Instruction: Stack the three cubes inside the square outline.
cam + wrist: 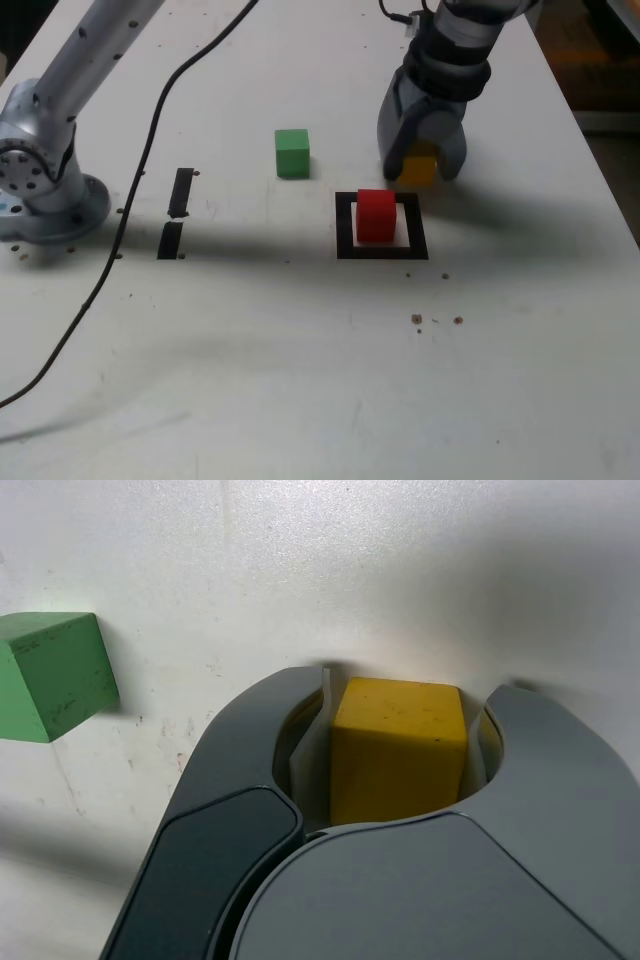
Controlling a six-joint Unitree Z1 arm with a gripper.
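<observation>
My gripper needs to bring the yellow cube (420, 168) toward the red cube (376, 213) before it lets go, because the yellow cube is behind the square outline, short of the red cube.
The yellow cube (420, 168) (398, 750) rests on the white table just behind the square outline (345, 225). My gripper (422, 172) (400, 695) reaches down over it, with a jaw pressed against each side of the cube. The red cube (376, 213) stands inside the black tape square. The green cube (292, 152) (55, 675) sits alone on the table, toward the exterior view's left of the gripper and apart from it.
The arm's grey base (40, 190) stands at the exterior view's left, and a black cable (140, 190) runs down the table beside it. Two short black tape strips (180, 192) lie near the cable. A few crumbs (435, 320) lie in front of the square. The table's edge (610, 200) runs along the exterior view's right.
</observation>
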